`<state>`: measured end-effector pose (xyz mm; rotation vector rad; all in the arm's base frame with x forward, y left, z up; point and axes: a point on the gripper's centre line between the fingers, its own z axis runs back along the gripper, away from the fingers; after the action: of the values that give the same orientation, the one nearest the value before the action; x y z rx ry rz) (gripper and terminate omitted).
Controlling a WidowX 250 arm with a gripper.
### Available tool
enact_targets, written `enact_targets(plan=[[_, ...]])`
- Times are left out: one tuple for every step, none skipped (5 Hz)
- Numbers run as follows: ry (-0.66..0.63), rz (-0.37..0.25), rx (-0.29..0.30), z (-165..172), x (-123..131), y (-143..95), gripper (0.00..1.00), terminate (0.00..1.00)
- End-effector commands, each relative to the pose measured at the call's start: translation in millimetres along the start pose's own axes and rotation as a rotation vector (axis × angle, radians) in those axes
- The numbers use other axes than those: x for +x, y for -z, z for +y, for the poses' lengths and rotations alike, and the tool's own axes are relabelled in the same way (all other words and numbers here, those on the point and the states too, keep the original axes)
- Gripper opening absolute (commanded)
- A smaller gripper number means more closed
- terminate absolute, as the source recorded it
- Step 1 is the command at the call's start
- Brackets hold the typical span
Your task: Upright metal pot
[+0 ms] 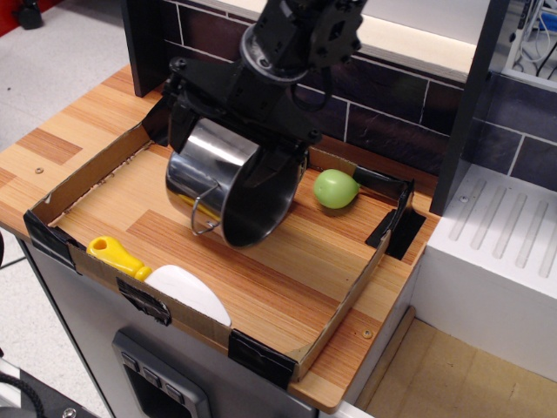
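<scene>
I need to grab the tilted metal pot next with my gripper by its open rim, so that I can stand the pot upright on the wooden table.
The metal pot (228,187) is shiny steel and lies tilted on its side in the cardboard tray (91,165). Its opening faces the front right and a wire loop handle (202,218) points toward the front. My black gripper (231,139) hangs directly over the pot with its jaws spread. One finger (180,104) is at the pot's back-left end and the other finger (283,170) is at the rim on the right. I cannot tell whether the fingers touch the pot. A green fruit (335,188) lies just right of the pot.
A yellow-handled white spatula (165,277) lies on the tray's front-left wall. A dark tiled wall (392,96) stands behind the tray. A white drain-board unit (500,252) stands to the right. Black tape (261,359) holds the tray's corners.
</scene>
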<state>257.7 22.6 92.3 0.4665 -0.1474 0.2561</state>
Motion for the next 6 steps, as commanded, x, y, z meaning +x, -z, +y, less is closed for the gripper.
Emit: enact_targets(plan=[[-0.032, -0.011, 0.008, 15, -8, 14, 1.00, 0.00], [-0.039, 0.005, 0.001, 13, -10, 22, 1.00, 0.00], [-0.066, 0.039, 0.003, 7, -4, 32, 1.00, 0.00], [-0.112, 0.066, -0.009, 4, 3, 36, 1.00, 0.00], [-0.147, 0.094, -0.050, 6, 6, 34, 0.00, 0.00], [-0.176, 0.119, -0.079, 10, 6, 28, 0.00, 0.00]])
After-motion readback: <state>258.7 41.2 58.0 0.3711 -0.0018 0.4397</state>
